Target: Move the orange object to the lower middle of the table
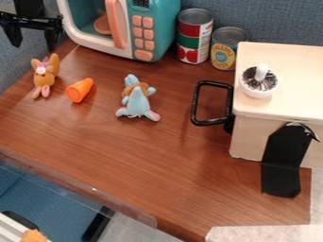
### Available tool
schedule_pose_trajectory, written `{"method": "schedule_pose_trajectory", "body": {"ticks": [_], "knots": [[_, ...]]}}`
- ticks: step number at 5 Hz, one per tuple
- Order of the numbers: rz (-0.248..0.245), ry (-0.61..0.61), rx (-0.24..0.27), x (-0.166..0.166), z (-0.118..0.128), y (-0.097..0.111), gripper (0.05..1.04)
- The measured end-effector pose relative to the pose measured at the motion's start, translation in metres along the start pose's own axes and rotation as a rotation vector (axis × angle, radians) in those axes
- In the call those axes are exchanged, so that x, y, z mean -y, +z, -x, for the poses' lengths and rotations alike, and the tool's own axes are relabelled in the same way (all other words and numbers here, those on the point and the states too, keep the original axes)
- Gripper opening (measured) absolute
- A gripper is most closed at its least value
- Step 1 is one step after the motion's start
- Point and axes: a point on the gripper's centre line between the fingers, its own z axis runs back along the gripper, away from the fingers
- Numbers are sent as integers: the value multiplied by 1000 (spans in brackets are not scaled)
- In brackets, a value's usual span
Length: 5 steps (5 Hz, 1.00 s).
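Observation:
I need to pick up the orange cone-shaped object next with my gripper, holding it by its body, to bring it to the lower middle of the table.
The gripper hangs at the upper left corner, beside the toy microwave, its two fingers spread apart with nothing between them. Below it and to the right, an orange cone-shaped object, like a toy carrot piece, lies on the wooden table in the upper left part. An orange-brown plush toy with pink feet is just left of the cone, not touching it. A light blue plush toy lies to the cone's right.
A teal and white toy microwave stands at the back, with two cans beside it. On the right is a pale wooden box with a black handle, a black strap and a white knob. A clear guard lines the lower left edge.

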Motion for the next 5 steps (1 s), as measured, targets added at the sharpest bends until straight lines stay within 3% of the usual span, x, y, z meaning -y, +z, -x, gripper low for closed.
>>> {"method": "schedule_pose_trajectory", "body": {"ticks": [2,3,4,5], "knots": [[24,-48,-62,25,22,-28,1001],[91,-110,-66,53,35,-22,1001],[104,-139,-90,66,45,-25,1001],[86,-135,-138,69,47,-38,1001]]}}
